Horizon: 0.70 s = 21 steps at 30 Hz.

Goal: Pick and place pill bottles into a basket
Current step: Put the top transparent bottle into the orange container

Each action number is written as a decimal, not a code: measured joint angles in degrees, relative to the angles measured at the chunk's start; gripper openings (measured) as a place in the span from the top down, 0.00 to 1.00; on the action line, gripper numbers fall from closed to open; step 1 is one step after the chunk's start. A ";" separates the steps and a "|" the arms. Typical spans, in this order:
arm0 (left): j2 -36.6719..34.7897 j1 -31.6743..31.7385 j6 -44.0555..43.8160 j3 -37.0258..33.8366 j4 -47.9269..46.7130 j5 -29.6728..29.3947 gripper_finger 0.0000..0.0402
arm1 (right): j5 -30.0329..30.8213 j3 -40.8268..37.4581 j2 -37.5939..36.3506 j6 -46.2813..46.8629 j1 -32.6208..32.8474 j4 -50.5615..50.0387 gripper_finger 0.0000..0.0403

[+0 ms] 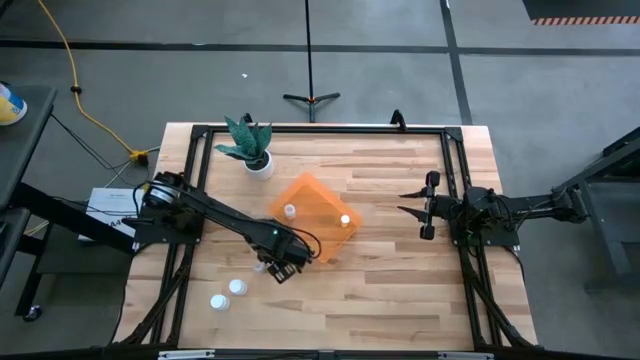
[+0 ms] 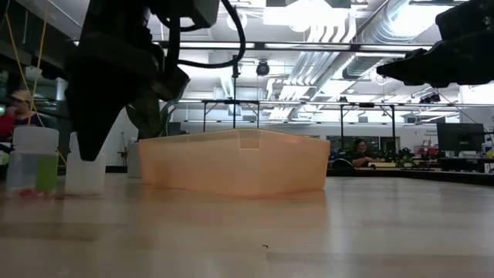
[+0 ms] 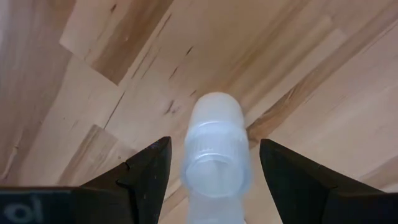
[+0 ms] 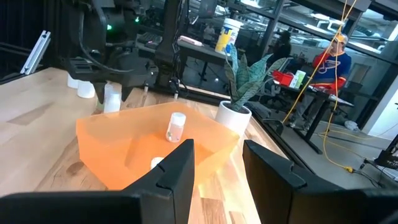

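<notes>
I should close my left gripper now, and it would hold the white bottle: my fingers are on either side of it in the left wrist view.
The orange basket (image 1: 315, 215) sits mid-table with two pill bottles in it, one (image 1: 290, 211) upright and one (image 1: 345, 221) near its right side. My left gripper (image 1: 272, 268) is open, pointing down over a white bottle (image 3: 216, 155) that stands upright on the table just near-left of the basket; its fingers (image 3: 149, 174) stand on either side of the bottle without touching. Three more bottles (image 1: 237, 287) (image 1: 218, 300) stand on the table nearer the front left. My right gripper (image 1: 425, 205) is open and empty, held above the table to the basket's right.
A white pot with a green plant (image 1: 258, 160) stands at the far left behind the basket. A black frame (image 1: 320, 128) runs along the table's edges. Bare wood lies between the basket and the right gripper and along the near edge.
</notes>
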 joint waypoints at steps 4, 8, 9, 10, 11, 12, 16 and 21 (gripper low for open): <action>0.17 0.00 0.07 -0.04 -0.06 0.76 0.31 | 0.00 0.00 0.00 0.00 0.00 -0.03 0.68; 0.16 0.00 1.64 -0.04 -0.08 0.77 0.37 | 0.00 0.00 0.00 0.00 0.02 -0.03 0.68; 0.18 0.00 2.16 -0.04 -0.08 0.77 0.40 | 0.00 0.00 0.00 0.00 0.00 -0.03 0.68; 0.18 0.00 2.47 -0.04 -0.10 0.77 0.43 | 0.00 0.00 0.00 0.00 0.01 -0.03 0.68; 0.16 0.00 2.61 -0.04 0.00 0.77 0.46 | 0.00 0.00 0.00 0.00 0.02 -0.03 0.68; 0.18 0.02 2.61 -0.04 0.07 0.77 0.49 | 0.00 0.00 0.00 0.00 0.01 -0.03 0.68; 0.09 0.07 3.25 0.02 0.05 1.10 0.57 | 0.00 0.00 0.00 0.02 0.02 -0.03 0.68; 0.07 0.34 7.60 0.02 0.42 1.01 0.56 | 0.00 0.00 0.00 0.02 0.00 -0.01 0.68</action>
